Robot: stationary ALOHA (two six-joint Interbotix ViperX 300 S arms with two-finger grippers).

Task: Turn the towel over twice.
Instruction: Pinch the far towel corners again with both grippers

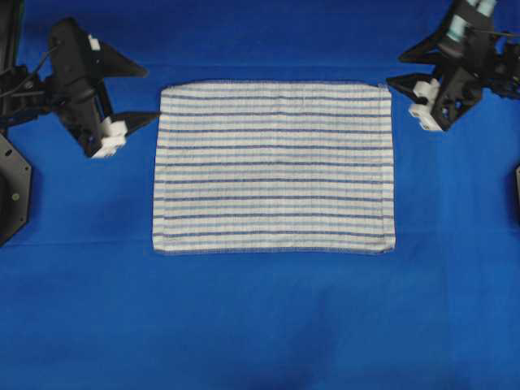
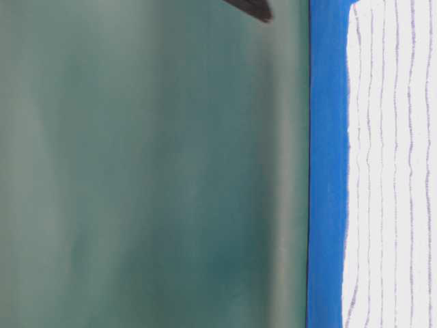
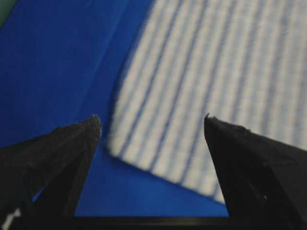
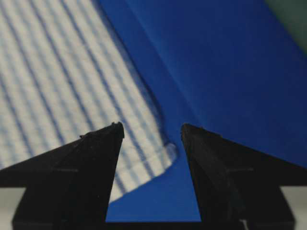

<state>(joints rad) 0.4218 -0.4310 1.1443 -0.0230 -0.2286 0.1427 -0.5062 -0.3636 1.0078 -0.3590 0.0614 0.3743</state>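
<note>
The towel's striped middle is lying flat on the tabletop while its corner is lifted slightly, so my right gripper should next pick up the towel [image 1: 274, 166] by its curled corner [image 1: 384, 88].
The towel [image 1: 274, 166], white with thin dark-blue and light-blue stripes, lies flat and spread out in the middle of the table. My left gripper [image 1: 150, 93] hovers open just off the towel's far left corner with nothing between its fingers. In the left wrist view that corner of the towel [image 3: 216, 72] lies beyond the open left gripper [image 3: 152, 120]. My right gripper [image 1: 396, 70] stands open beside the far right corner. The right wrist view has that corner of the towel [image 4: 57, 76] curling up slightly under the empty right gripper [image 4: 152, 127]. The table-level view also catches the towel [image 2: 389, 171].
A plain blue cloth [image 1: 260, 325] covers the whole table around the towel, with wide room in front. Black arm bases sit at the left edge [image 1: 12, 187] and the right edge [image 1: 517, 191]. A green backdrop [image 2: 150, 171] stands behind the table.
</note>
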